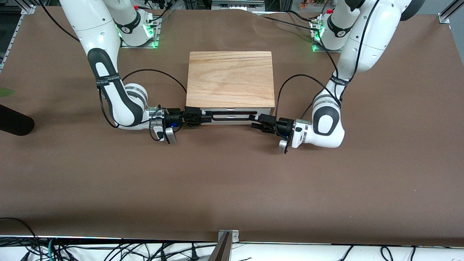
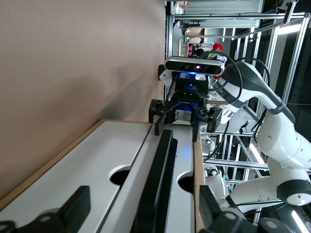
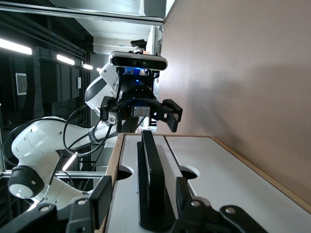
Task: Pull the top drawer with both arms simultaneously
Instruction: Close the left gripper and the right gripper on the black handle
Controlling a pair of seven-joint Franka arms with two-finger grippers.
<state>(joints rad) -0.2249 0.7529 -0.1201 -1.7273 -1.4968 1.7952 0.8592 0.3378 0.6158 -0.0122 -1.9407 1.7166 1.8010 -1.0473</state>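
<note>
The fingers of my left gripper are on both sides of the black bar handle (image 1: 233, 115) (image 2: 153, 194), so the gripper should close on the handle.
The top drawer (image 1: 266, 110) shows its white front under the cabinet's wood top (image 1: 230, 78), with no wood floor visible. Its black bar handle (image 1: 233, 115) runs along the front. My right gripper (image 1: 207, 117) is open at the handle's end toward the right arm, one finger on each side of the bar (image 3: 150, 184). My left gripper (image 1: 255, 119) is open at the other end, its fingers straddling the bar (image 2: 155, 194) with wide gaps. Each wrist view shows its own gripper, left (image 2: 143, 191) and right (image 3: 144, 183), and the other arm's gripper along the handle.
A second white panel (image 2: 92, 165) lies below the top drawer and also shows in the right wrist view (image 3: 223, 174). A black object (image 1: 14, 125) lies at the right arm's end of the brown table (image 1: 232, 181). A metal bracket (image 1: 228, 235) sits at the table's edge nearest the camera.
</note>
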